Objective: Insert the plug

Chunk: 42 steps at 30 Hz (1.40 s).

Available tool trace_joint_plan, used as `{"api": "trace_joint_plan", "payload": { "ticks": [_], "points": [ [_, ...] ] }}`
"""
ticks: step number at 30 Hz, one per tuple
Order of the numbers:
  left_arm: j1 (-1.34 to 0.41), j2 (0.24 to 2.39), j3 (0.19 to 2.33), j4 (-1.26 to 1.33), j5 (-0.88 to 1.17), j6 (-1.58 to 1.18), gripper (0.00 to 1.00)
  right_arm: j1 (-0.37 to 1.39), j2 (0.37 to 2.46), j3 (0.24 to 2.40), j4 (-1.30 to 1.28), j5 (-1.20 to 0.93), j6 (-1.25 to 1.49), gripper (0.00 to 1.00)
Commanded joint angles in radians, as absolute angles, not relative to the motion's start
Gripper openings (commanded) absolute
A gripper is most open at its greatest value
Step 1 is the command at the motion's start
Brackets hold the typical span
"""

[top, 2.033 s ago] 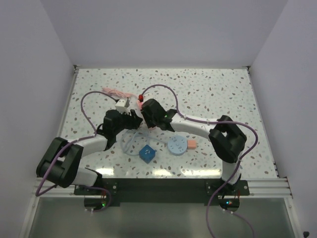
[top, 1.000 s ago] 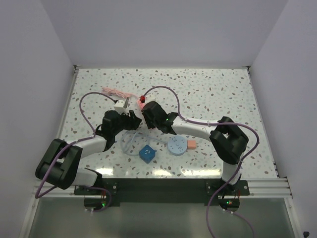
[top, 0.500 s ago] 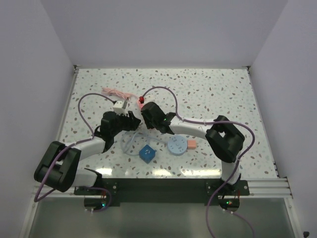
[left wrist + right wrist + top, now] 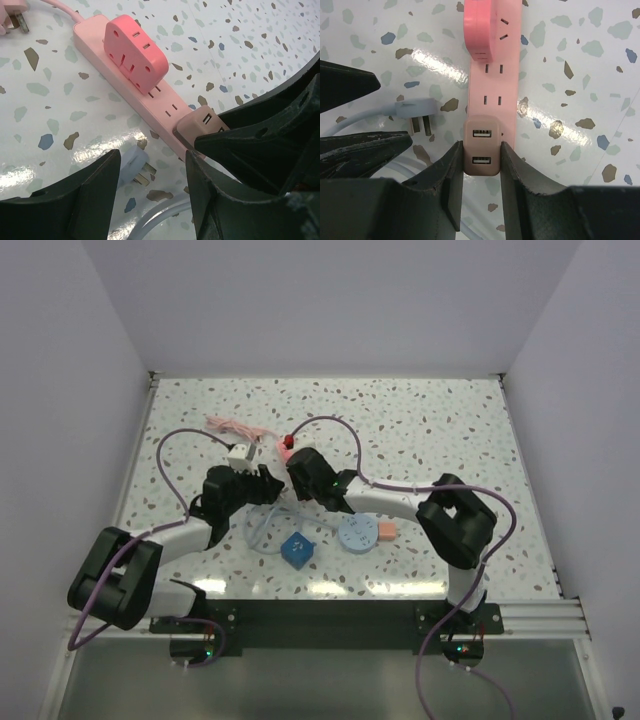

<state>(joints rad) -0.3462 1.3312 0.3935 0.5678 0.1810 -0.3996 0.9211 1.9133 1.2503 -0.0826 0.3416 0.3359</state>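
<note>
The USB charger sits upright, squarely over the power strip's near end, and would stay on the power strip, so my right gripper releases it next.
A pink power strip (image 4: 490, 92) lies on the speckled table with a pink adapter (image 4: 485, 25) in its far sockets. My right gripper (image 4: 481, 165) is shut on a brownish-pink USB charger (image 4: 481, 150) that sits on the strip's near end; I cannot tell how deep it sits. A pale blue plug (image 4: 415, 111) with bare prongs lies on the table left of the strip. In the left wrist view this plug (image 4: 127, 167) lies between the fingers of my open left gripper (image 4: 152, 195), close to the left finger and not gripped. The charger (image 4: 200, 125) shows there too.
In the top view both grippers (image 4: 268, 485) (image 4: 300, 475) meet mid-table. A blue box (image 4: 297, 549), a pale blue disc (image 4: 357, 534) and an orange cube (image 4: 385, 530) lie nearer the bases. A pink plug (image 4: 240, 453) and the pink cord (image 4: 230, 425) lie behind.
The left gripper has shifted slightly to the left and the right one has come down; they stayed close together. The right gripper keeps its hold on the charger; the left stays open.
</note>
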Motion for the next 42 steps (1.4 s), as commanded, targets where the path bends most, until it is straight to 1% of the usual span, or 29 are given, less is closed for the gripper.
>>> {"api": "trace_joint_plan", "payload": {
  "ticks": [1,5,7,8,11,14,17,18,19,23,27,30,32,34,42],
  "points": [
    [-0.334,1.316,0.390,0.624,0.196,-0.377,0.60,0.894,2.026,1.178,-0.287,0.334,0.345,0.00],
    [-0.334,1.290,0.387,0.626,0.193,-0.377,0.61,0.896,1.987,1.221,-0.313,0.334,0.333,0.00],
    [-0.334,1.269,0.388,0.618,0.187,-0.377,0.63,0.894,1.956,1.246,-0.318,0.325,0.316,0.06],
    [-0.334,1.264,0.391,0.611,0.183,-0.377,0.63,0.896,1.947,1.259,-0.318,0.322,0.311,0.15],
    [-0.334,1.253,0.399,0.598,0.179,-0.379,0.65,0.896,1.919,1.291,-0.318,0.318,0.290,0.32],
    [-0.334,1.253,0.403,0.594,0.178,-0.382,0.66,0.896,1.898,1.324,-0.314,0.324,0.268,0.44],
    [-0.334,1.256,0.408,0.592,0.173,-0.382,0.66,0.896,1.867,1.341,-0.296,0.327,0.253,0.52],
    [-0.334,1.258,0.411,0.592,0.173,-0.382,0.66,0.896,1.858,1.344,-0.281,0.327,0.246,0.62],
    [-0.334,1.259,0.414,0.592,0.173,-0.382,0.66,0.894,1.844,1.344,-0.273,0.328,0.242,0.64],
    [-0.334,1.259,0.419,0.591,0.173,-0.382,0.66,0.894,1.731,1.299,-0.219,0.337,0.224,0.66],
    [-0.334,1.259,0.417,0.591,0.181,-0.387,0.66,0.896,1.637,1.237,-0.189,0.282,0.201,0.65],
    [-0.334,1.247,0.410,0.589,0.184,-0.391,0.66,0.896,1.542,1.131,-0.138,0.203,0.202,0.64],
    [-0.334,1.235,0.405,0.589,0.180,-0.393,0.66,0.896,1.491,1.040,-0.109,0.186,0.225,0.64],
    [-0.334,1.224,0.397,0.591,0.175,-0.396,0.66,0.896,1.421,0.965,-0.113,0.213,0.244,0.64],
    [-0.336,1.128,0.353,0.592,0.157,-0.403,0.66,0.894,1.223,0.781,-0.265,0.382,0.385,0.65]
  ]
}}
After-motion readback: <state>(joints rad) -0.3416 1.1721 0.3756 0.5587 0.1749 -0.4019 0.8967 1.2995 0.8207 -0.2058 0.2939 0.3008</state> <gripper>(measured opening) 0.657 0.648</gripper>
